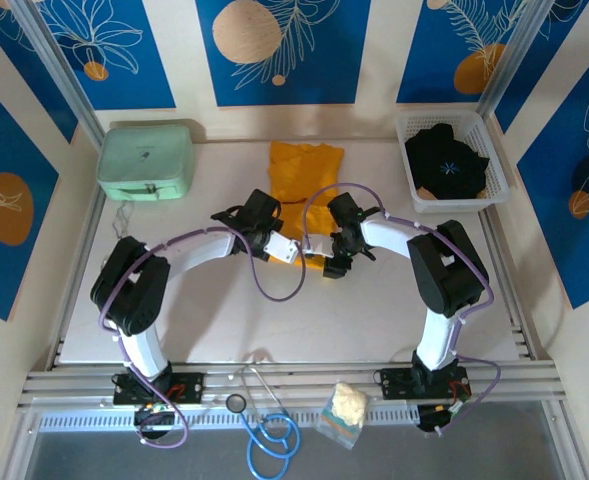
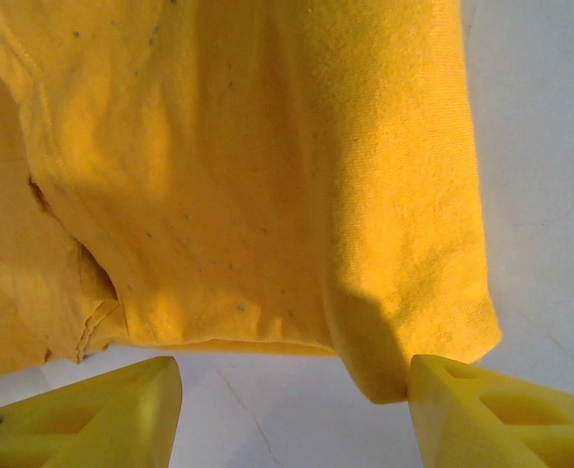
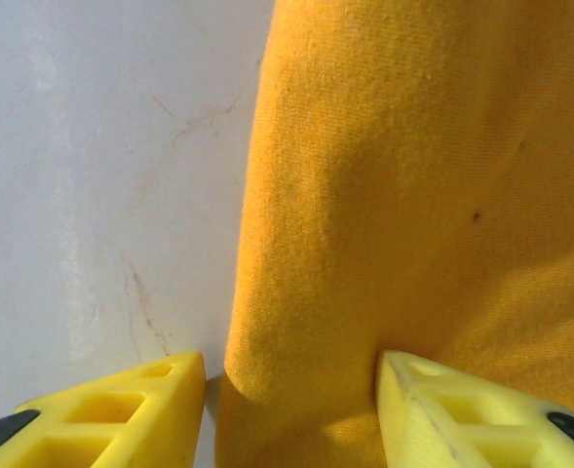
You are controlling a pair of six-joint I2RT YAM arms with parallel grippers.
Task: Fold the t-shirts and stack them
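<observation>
I need to fold the near end of the t-shirt over its far part, so next I should grip the orange-yellow t-shirt (image 1: 306,172) by its near-end left corner with my left gripper.
The orange-yellow t-shirt (image 1: 306,172) lies folded into a narrow strip at the middle back of the table, and its near end runs down between my two grippers. In the left wrist view the shirt's (image 2: 248,175) lower edge lies just ahead of my left gripper (image 2: 294,375), which is open over bare table; a hanging corner touches its right finger (image 2: 481,414). My right gripper (image 3: 291,366) is open, and a rounded fold of the shirt (image 3: 403,195) lies between its fingers. From above, the left gripper (image 1: 292,250) and right gripper (image 1: 329,258) sit close together. The black t-shirt (image 1: 444,158) with a light-blue starburst is bundled in the basket.
A white plastic basket (image 1: 494,190) stands at the back right and a mint-green case (image 1: 146,160) at the back left. On the front rail lie a blue stethoscope (image 1: 272,432) and a pale-yellow packet (image 1: 346,408). Purple cables loop off both arms.
</observation>
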